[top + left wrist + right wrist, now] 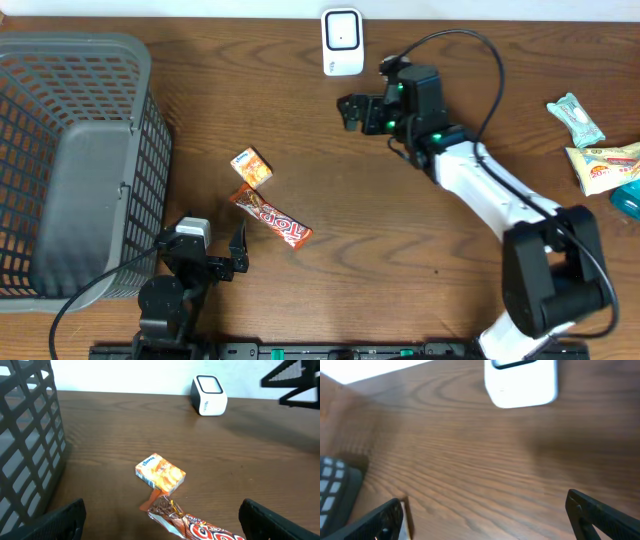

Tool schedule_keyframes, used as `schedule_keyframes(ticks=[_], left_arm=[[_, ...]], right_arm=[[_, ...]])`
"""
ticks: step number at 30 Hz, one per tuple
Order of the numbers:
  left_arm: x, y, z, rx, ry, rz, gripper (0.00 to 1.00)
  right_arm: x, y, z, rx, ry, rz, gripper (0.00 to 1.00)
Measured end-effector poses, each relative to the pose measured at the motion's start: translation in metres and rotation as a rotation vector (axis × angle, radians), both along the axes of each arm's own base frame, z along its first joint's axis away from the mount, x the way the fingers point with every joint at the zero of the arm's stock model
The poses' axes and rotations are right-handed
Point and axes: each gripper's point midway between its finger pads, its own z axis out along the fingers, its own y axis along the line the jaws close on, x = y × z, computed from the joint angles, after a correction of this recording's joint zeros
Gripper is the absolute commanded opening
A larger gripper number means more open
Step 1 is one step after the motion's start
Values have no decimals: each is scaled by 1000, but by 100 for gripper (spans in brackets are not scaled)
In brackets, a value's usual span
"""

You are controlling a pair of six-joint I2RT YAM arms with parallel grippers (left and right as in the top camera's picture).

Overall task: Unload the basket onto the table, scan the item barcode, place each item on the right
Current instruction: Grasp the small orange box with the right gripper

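Note:
The right gripper grabs the orange and white box by the end away from its logo [260,178] next, leaving the rest of the box to scan the barcode.
A small orange and white box [252,166] [160,473] lies on the wooden table left of centre. Touching its near corner is a red-brown chocolate bar [272,219] [186,523]. The white barcode scanner [342,42] [209,395] [521,382] stands at the far edge. My left gripper [202,245] [162,506] is open at the near edge, its fingers wide apart above the table just on the near side of the bar's end, not touching it. My right gripper [352,112] [485,510] hovers open and holding nothing just below the scanner, over bare wood.
A grey mesh basket [70,160] [25,435] [335,490] fills the left side of the table. Several snack packets [600,160] lie at the right edge, behind the right arm [500,200].

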Motion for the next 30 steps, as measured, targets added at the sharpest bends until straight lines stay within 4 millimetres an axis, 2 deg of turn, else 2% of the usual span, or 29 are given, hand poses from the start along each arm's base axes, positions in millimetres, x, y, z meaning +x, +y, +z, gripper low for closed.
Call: schedule_keyframes(ticks=[3, 10, 12, 14, 17, 21, 30], left_arm=[[0, 0, 0, 0, 0, 0, 98], [0, 0, 0, 0, 0, 0, 98], [0, 0, 0, 0, 0, 0, 98], [0, 0, 0, 0, 0, 0, 98], [0, 0, 0, 0, 0, 0, 98], [0, 0, 0, 0, 0, 0, 98], [0, 0, 0, 0, 0, 0, 98]], right_arm=[[-5, 26, -17, 16, 6, 65, 99], [-42, 87, -72, 10, 108, 244, 99], [-53, 102, -76, 7, 111, 292, 99], [-58, 113, -72, 10, 91, 328, 98], [-65, 132, -62, 26, 62, 373, 94], [-78, 148, -59, 46, 62, 426, 86], [-110, 180, -99, 105, 161, 527, 77]])
